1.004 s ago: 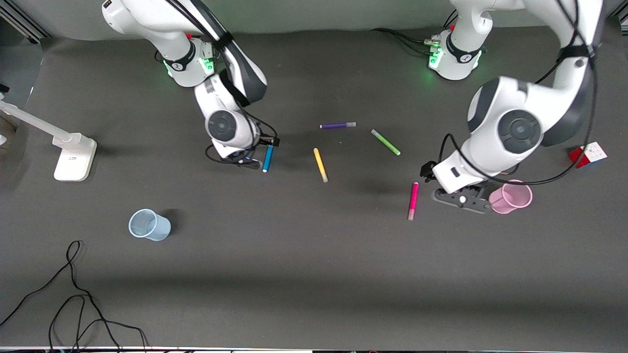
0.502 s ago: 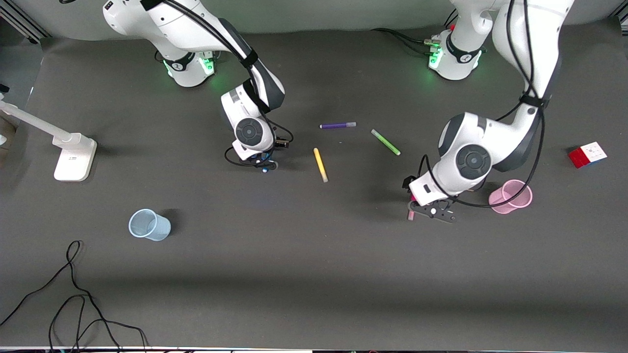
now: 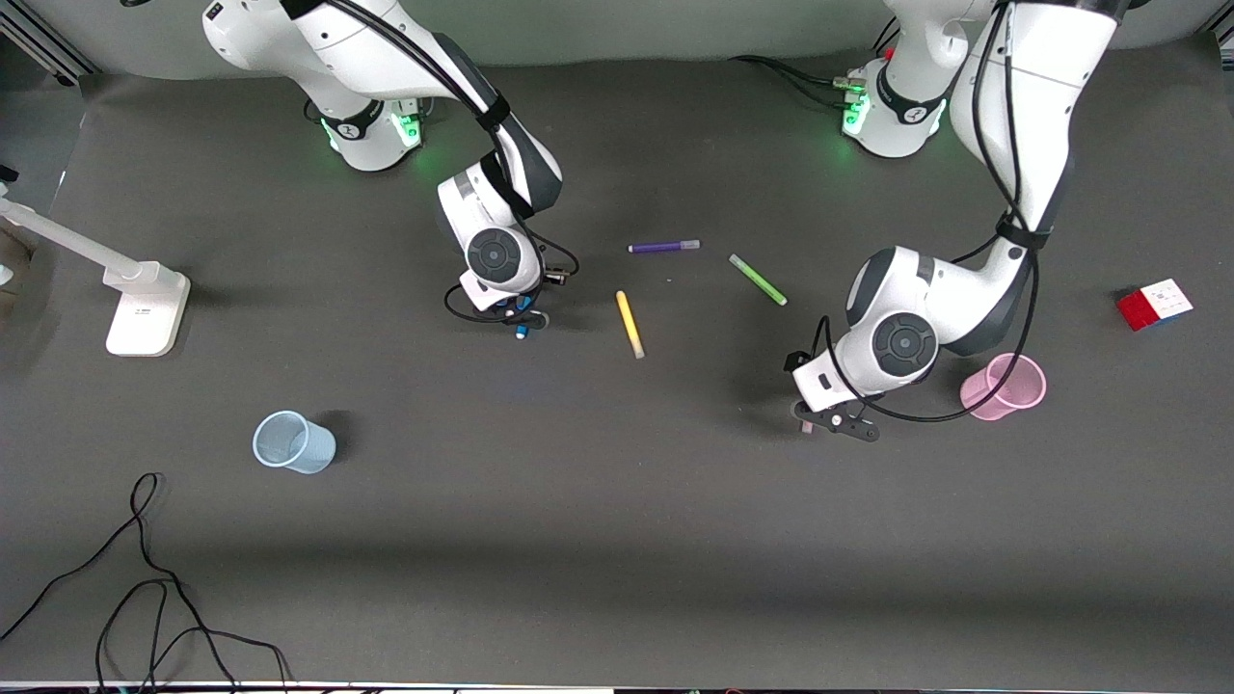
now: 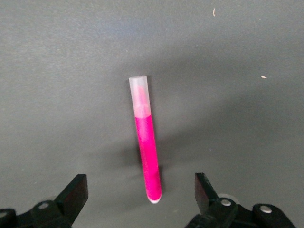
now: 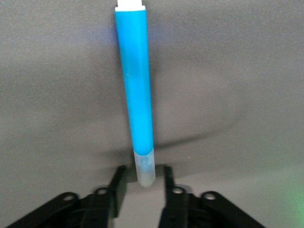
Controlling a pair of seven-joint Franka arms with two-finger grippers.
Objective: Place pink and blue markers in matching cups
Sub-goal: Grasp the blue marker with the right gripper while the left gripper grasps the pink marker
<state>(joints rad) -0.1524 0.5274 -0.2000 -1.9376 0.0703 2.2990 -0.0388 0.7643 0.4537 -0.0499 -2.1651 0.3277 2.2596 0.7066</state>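
My left gripper grips the marker by its uncapped body end (image 4: 151,178) next. That leaves the pink marker's pale cap (image 4: 140,97) free to enter the pink cup.
The pink marker (image 4: 146,156) lies flat on the dark table; in the front view only its pale tip (image 3: 806,427) shows from under the left hand. My left gripper (image 4: 139,190) is open wide, low over the marker's end, one finger on each side and clear of it; it also shows in the front view (image 3: 831,424). The blue marker (image 5: 135,95) lies flat. My right gripper (image 5: 142,183) straddles its pale end with narrow gaps, open; it also shows in the front view (image 3: 516,321). The pink cup (image 3: 1005,387) stands upright beside the left hand. The blue cup (image 3: 292,442) stands upright at the right arm's end.
A yellow marker (image 3: 630,324), a green marker (image 3: 758,280) and a purple marker (image 3: 663,247) lie between the two hands. A colour cube (image 3: 1155,304) sits at the left arm's end. A white stand (image 3: 145,308) and loose black cables (image 3: 145,578) are at the right arm's end.
My left gripper has moved from beside the pink cup to low over the pink marker. My right gripper has shifted onto the blue marker and lowered, covering most of it.
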